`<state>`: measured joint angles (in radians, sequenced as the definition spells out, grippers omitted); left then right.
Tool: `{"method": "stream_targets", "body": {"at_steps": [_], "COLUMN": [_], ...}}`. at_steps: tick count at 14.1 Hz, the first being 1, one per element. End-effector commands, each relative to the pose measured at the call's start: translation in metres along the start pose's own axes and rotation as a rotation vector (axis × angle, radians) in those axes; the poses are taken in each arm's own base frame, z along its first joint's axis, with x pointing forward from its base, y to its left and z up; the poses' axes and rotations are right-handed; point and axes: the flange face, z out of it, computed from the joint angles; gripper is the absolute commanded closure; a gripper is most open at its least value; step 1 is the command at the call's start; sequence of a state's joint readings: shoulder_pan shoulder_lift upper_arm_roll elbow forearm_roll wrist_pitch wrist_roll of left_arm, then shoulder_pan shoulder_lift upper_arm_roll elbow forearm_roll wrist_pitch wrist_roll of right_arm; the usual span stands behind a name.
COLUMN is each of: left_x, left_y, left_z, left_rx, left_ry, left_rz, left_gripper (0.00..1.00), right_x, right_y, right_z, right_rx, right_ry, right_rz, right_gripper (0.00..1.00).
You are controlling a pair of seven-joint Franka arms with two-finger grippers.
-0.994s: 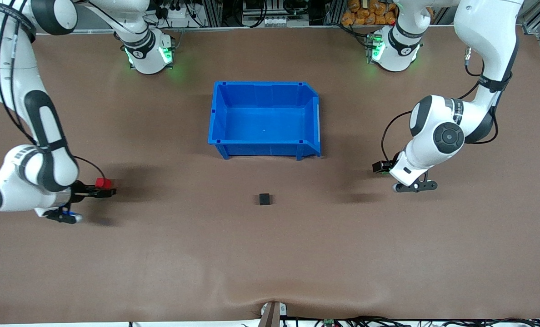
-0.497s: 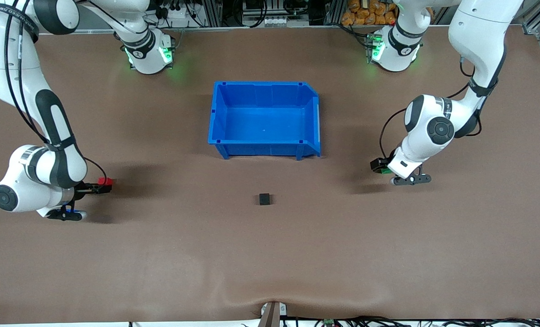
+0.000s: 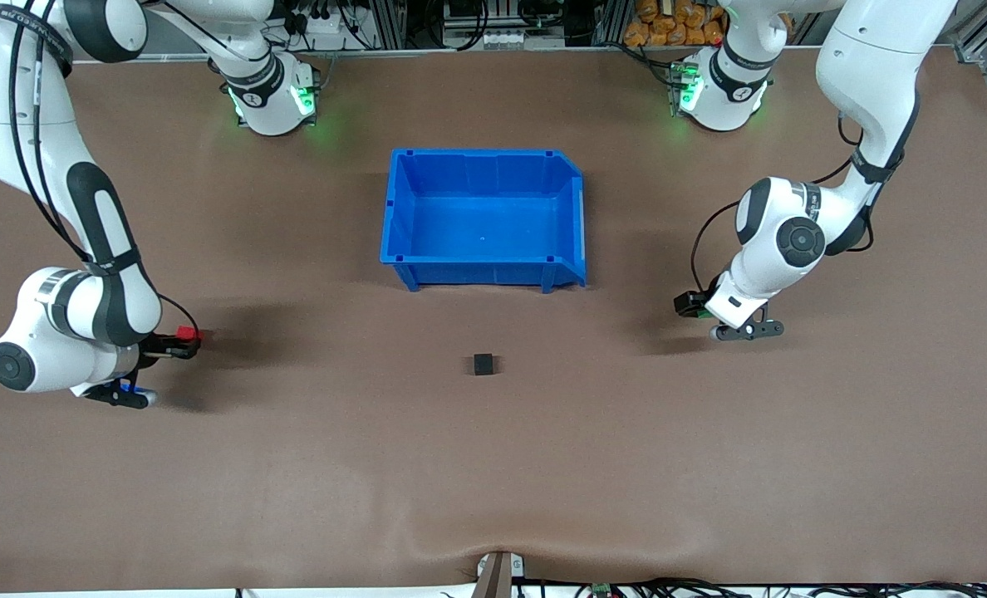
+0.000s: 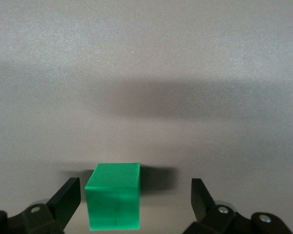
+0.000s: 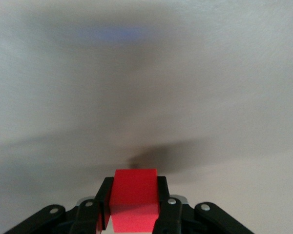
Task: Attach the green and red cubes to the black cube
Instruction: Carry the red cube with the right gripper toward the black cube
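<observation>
My left gripper's fingers stand on either side of the green cube, so it is now time for my left gripper to close on the cube.
The black cube (image 3: 483, 364) sits on the brown table, nearer the front camera than the blue bin. My right gripper (image 3: 183, 337) is shut on the red cube (image 3: 186, 334) low over the table at the right arm's end; in the right wrist view the red cube (image 5: 135, 199) fills the space between the fingers (image 5: 104, 201). My left gripper (image 3: 686, 305) is low at the left arm's end. In the left wrist view it (image 4: 135, 200) is open, with the green cube (image 4: 113, 202) on the table between the fingers (image 4: 67, 200), closer to one. The green cube is mostly hidden in the front view.
An empty blue bin (image 3: 481, 153) stands mid-table, farther from the front camera than the black cube. The brown mat (image 3: 493, 465) has a slight wrinkle near its front edge.
My right gripper drew back slightly toward the right arm's end with the red cube. My left gripper came down toward the table. The black cube has not moved.
</observation>
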<state>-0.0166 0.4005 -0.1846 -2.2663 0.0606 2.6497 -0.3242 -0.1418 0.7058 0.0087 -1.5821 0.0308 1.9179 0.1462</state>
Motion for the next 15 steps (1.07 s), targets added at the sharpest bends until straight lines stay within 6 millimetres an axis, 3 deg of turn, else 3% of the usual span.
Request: {"method": "stream_targets", "body": {"at_steps": [1, 2, 3, 4, 6, 9, 13, 15], "left_x": [0.001, 0.000, 0.000, 0.000, 0.000, 0.002, 0.020, 0.037], "left_y": [0.001, 0.001, 0.000, 0.001, 0.002, 0.002, 0.019, 0.038], "left_z": [0.002, 0.003, 0.003, 0.003, 0.003, -0.002, -0.027, -0.049], "left_rx": [0.006, 0.007, 0.007, 0.007, 0.007, 0.005, -0.009, -0.021], "left_ry": [0.011, 0.008, 0.007, 0.007, 0.007, 0.014, 0.046, 0.047], "left_rz": [0.005, 0.007, 0.001, -0.009, -0.030, -0.104, -0.350, -0.510], "left_gripper": [0.00, 0.19, 0.70, 1.00, 1.00, 1.00, 1.00, 1.00], "right_x": [-0.023, -0.034, -0.047, -0.062, -0.092, -0.123, -0.145, -0.154], "right_y": [-0.085, -0.122, -0.159, -0.196, -0.273, -0.346, -0.408, -0.434], "right_z": [-0.044, -0.050, -0.049, -0.047, -0.050, -0.039, 0.005, 0.033], "right_rx": [0.022, 0.043, 0.071, 0.082, 0.106, 0.198, 0.300, 0.347], "right_ry": [-0.024, -0.030, -0.051, -0.063, -0.012, 0.066, 0.050, 0.067], "right_rz": [0.195, 0.277, 0.392, 0.513, 0.680, 0.847, 1.065, 1.078], "right_gripper": [1.00, 1.00, 1.00, 1.00, 1.00, 1.00, 1.00, 1.00]}}
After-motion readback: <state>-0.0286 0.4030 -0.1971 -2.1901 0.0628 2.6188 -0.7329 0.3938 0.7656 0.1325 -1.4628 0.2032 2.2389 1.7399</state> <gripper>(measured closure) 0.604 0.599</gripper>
